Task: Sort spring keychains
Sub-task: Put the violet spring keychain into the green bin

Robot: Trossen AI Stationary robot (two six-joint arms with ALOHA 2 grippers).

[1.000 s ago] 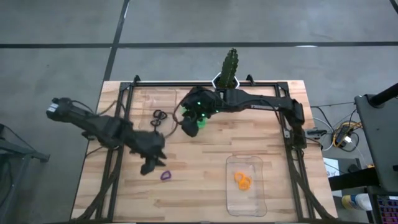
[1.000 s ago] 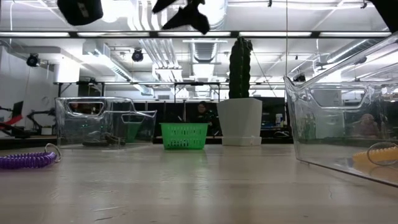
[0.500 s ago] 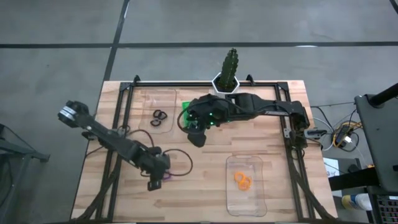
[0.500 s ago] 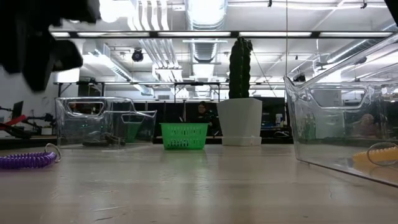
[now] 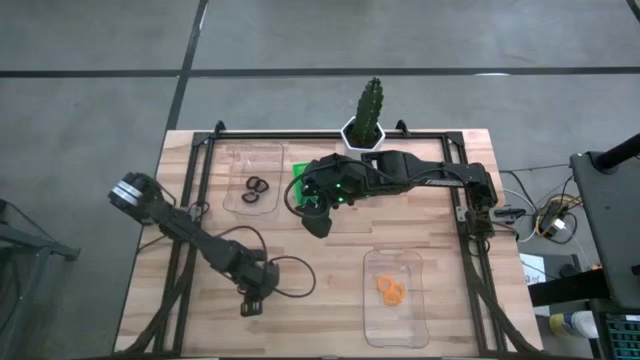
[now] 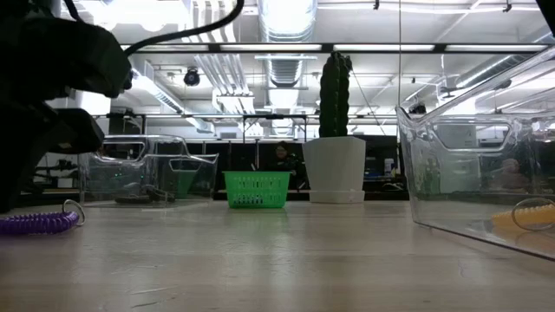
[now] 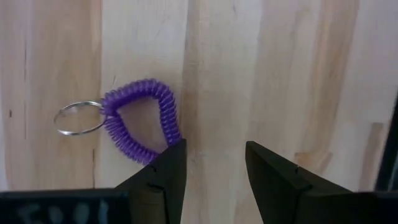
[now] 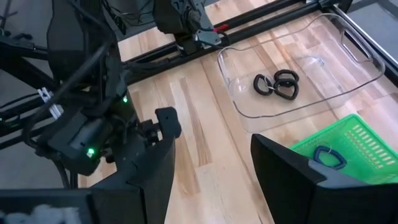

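Note:
My left gripper grabs the purple spring keychain by the corner of its coil (image 7: pixel 163 144) opposite the metal ring (image 7: pixel 78 118) next, to sort it.
A purple spring keychain (image 7: pixel 142 121) with a metal ring (image 7: pixel 78 118) lies flat on the wood; the low view shows it at the table's left (image 6: pixel 39 223). My left gripper (image 7: pixel 214 155) is open just above it near the table's near edge (image 5: pixel 252 298), hiding it in the high view. The coil lies outside one fingertip, not between the two. My right gripper (image 5: pixel 318 222) hangs open over the table's middle. Black keychains (image 8: pixel 277 84) lie in a clear tray (image 5: pixel 232 165). Orange ones (image 5: pixel 392 290) lie in another clear tray (image 5: pixel 372 325). My left gripper points down at the table. One fingertip (image 7: pixel 175 155) stands right at the lower corner of the purple keychain's coil (image 7: pixel 163 144). Whether they touch, I cannot tell. The keychain lies flat on the wood.
A green bin (image 8: pixel 348 140) with one dark keychain (image 8: pixel 326 155) inside stands beside the black-keychain tray. A potted cactus (image 5: pixel 368 115) stands at the far edge. Dark frame rails (image 5: pixel 195 200) run along both table sides. Bare wood lies between the two trays.
My left gripper has moved toward the table's near edge and come down over the purple keychain, covering it in the high view. My right gripper has drifted a little toward the near edge, uncovering more of the green bin.

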